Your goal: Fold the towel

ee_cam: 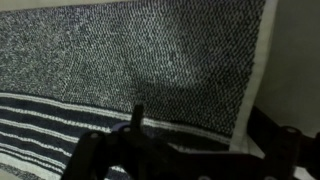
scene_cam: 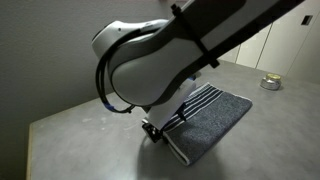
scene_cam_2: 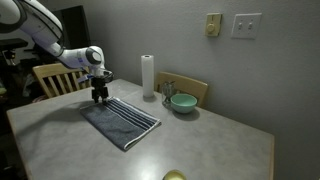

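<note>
Next, my gripper picks up the towel by its white-hemmed edge [ee_cam: 241, 130] near the stripes, fingers straddling the towel's hem, to fold that side over the rest.
The dark grey towel [scene_cam_2: 122, 122] lies flat on the table, its band of thin white stripes along one edge. It also shows in an exterior view [scene_cam: 212, 116] and fills the wrist view [ee_cam: 150, 50]. My gripper [scene_cam_2: 99, 97] is low over the towel's far corner at the striped end, seen also in an exterior view [scene_cam: 155, 130]. In the wrist view the fingers [ee_cam: 200, 140] appear apart, straddling the towel's white-hemmed edge just above the cloth. The arm hides part of the towel in an exterior view.
A white paper-towel roll [scene_cam_2: 148, 76] and a green bowl [scene_cam_2: 183, 102] stand behind the towel. Wooden chairs [scene_cam_2: 55, 77] stand by the grey table [scene_cam_2: 220, 140]. A small round tin [scene_cam: 270, 83] sits farther off. A yellow-green object [scene_cam_2: 175, 176] lies at the near edge.
</note>
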Available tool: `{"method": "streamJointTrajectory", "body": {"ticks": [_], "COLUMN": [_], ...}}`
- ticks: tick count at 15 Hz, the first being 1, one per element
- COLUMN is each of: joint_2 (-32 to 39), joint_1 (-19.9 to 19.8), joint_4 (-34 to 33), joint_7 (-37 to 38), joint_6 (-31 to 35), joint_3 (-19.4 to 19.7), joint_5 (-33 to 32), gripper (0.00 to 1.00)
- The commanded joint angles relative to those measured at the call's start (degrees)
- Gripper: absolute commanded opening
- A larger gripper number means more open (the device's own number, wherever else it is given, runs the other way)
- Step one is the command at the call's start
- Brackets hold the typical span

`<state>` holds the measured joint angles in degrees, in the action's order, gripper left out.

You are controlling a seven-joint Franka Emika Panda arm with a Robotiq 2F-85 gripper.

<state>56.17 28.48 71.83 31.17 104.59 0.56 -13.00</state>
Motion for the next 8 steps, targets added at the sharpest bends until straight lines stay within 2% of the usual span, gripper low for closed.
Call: {"method": "streamJointTrajectory", "body": {"ticks": [1, 6, 8], "joint_2": [2.1, 4.7, 5.9], "joint_1": [1.1, 1.3, 1.6], "joint_4": [-2.5, -6.7, -8.8], "joint_7": [0.9, -0.9, -1.9], "joint_6": [-3.7, -4.9, -6.2], "joint_3": [1.1, 0.3, 0.2], "joint_5": [-2.2, -3.0, -3.4], "gripper": [1.0, 1.0, 0.78]}}
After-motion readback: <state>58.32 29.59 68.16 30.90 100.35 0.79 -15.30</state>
